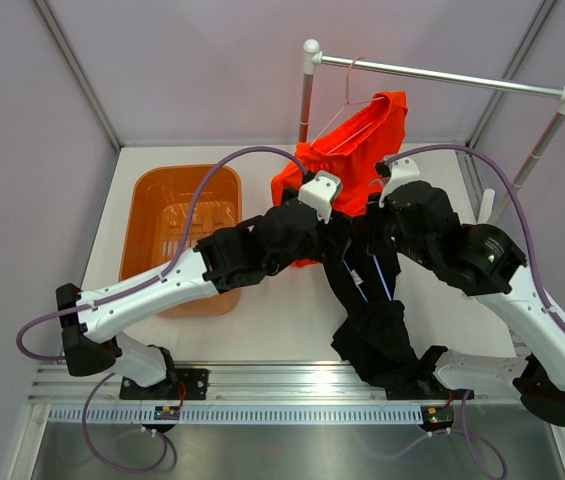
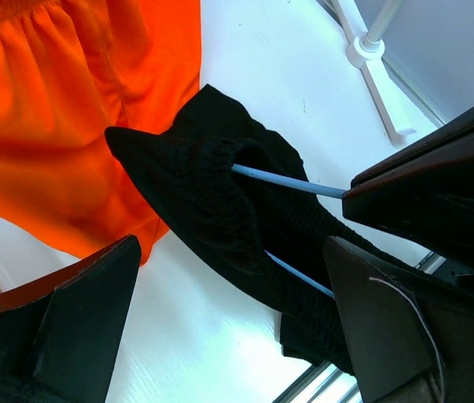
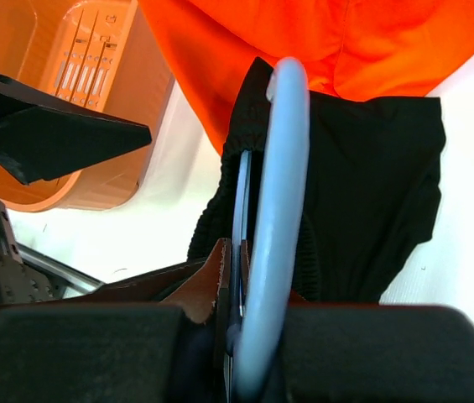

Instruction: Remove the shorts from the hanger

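Note:
The robot's left gripper should next grab the black shorts [image 1: 377,340] by the gathered waistband edge [image 1: 342,260]. This leaves the blue hanger wire free, so the hanger can slide out freely.
The black shorts [image 1: 377,340] hang on a light blue hanger [image 1: 360,280] that my right gripper [image 1: 374,228] holds above the table. In the right wrist view, the right gripper [image 3: 257,252] is shut on the blue hanger's hook [image 3: 278,185], with the black shorts [image 3: 371,193] below. My left gripper [image 1: 347,238] is open beside them. In the left wrist view, the left gripper [image 2: 230,252] has its jaws wide apart, just short of the black shorts [image 2: 211,210] and the blue hanger wire [image 2: 287,182]. The orange-red shorts [image 1: 352,155] hang on a pink hanger [image 1: 347,115].
An orange basket [image 1: 152,200] stands at the left; it also shows in the right wrist view [image 3: 148,92]. The clothes rack's rail [image 1: 442,75] crosses the back right, and its white foot [image 2: 371,59] rests on the table. The orange-red shorts [image 2: 52,126] hang just behind the black pair.

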